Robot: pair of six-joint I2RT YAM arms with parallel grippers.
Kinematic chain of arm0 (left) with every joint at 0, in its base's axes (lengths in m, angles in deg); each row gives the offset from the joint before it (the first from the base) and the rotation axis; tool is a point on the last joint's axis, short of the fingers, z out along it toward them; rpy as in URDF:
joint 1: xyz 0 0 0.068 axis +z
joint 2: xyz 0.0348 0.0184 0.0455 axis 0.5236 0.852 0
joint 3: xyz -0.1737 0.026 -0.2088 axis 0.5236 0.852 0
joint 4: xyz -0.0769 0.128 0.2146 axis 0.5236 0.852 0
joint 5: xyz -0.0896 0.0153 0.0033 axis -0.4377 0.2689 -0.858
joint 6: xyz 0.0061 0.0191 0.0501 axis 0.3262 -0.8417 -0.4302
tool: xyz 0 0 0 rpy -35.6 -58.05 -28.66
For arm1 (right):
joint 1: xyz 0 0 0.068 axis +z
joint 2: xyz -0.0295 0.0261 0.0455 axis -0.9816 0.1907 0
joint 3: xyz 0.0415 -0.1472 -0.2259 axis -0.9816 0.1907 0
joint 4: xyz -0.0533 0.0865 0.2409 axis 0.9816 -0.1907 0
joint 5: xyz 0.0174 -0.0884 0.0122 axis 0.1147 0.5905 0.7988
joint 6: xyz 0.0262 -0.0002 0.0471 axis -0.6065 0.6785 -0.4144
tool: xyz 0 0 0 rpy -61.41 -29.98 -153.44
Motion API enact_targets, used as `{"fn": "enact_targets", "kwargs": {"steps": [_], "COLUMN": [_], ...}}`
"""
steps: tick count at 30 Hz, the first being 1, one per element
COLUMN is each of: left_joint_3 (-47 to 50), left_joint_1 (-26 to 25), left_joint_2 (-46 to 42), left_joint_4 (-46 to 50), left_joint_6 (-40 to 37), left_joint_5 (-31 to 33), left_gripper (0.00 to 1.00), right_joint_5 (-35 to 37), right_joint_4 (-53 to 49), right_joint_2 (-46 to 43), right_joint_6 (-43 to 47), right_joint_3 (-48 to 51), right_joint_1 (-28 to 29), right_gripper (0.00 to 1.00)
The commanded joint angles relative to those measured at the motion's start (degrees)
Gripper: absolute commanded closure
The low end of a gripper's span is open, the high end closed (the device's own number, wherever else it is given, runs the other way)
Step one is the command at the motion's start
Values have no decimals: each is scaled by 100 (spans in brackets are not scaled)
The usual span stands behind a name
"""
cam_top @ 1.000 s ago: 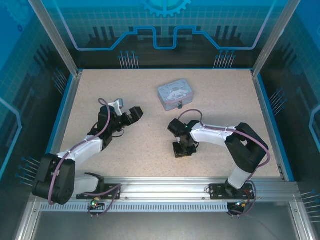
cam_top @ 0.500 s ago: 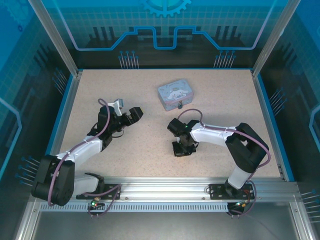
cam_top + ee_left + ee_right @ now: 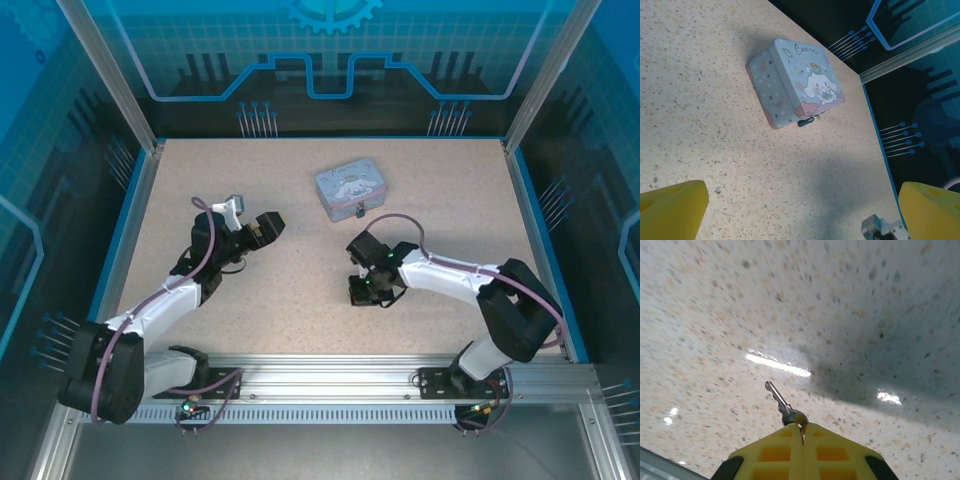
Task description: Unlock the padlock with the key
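I should next grab the key (image 3: 781, 403) by its exposed blade with my left gripper, so the bow stays free for my right gripper to regrip and unlock.
My right gripper (image 3: 802, 429) is shut on the bow of the small metal key (image 3: 781, 403). The key's blade points forward and up-left, just above the speckled table. In the top view that gripper (image 3: 365, 292) hangs low over the table, in front of the tin. The padlock (image 3: 807, 120) is a tiny dark body hanging at the front edge of the pale blue cartoon tin (image 3: 800, 82), also seen from above as the padlock (image 3: 358, 211) on the tin (image 3: 350, 189). My left gripper (image 3: 800, 220) is open and holds nothing. It sits left of the tin and faces it (image 3: 265, 228).
The speckled table (image 3: 300, 290) is bounded by a blue rim and dark side walls (image 3: 545, 230). An aluminium rail (image 3: 330, 375) runs along the near edge by the arm bases. Open tabletop lies between the two grippers and the tin.
My right arm has swung its elbow to the right and the gripper with the key has shifted slightly toward the tin. My left gripper has moved up a little.
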Motion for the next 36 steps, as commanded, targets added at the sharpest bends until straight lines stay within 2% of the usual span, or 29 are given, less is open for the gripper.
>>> {"fn": "enact_targets", "kwargs": {"steps": [1, 4, 6, 12, 19, 24, 36], "left_joint_3": [-58, -193, -320, -790, -1308, -1543, -1755], "left_joint_1": [-17, -33, -90, -484, -1030, -1201, -1457], "left_joint_2": [-180, -138, -77, 144, 680, 1057, 1573], "left_joint_4": [-178, -252, -318, -448, -742, -724, -726], "left_joint_6": [109, 191, 233, 262, 329, 280, 202], "left_joint_5": [-308, -570, -765, -1120, -1346, -1337, -1340], "left_gripper": [1, 1, 2, 9, 25, 35, 49], "right_joint_5": [-282, -413, -472, -718, -745, -821, -927], "right_joint_4": [509, 1200, 2030, 3338, 4008, 4105, 4107], "right_joint_2": [-439, -833, -1097, -1271, -1340, -1386, -1502], "right_joint_6": [-105, -374, -615, -779, -676, -665, -754], "right_joint_3": [205, 366, 505, 355, 201, 246, 388], "right_joint_1": [-216, -457, -573, -894, -948, -939, -905], "right_gripper": [100, 100, 100, 100, 100, 100, 100]}}
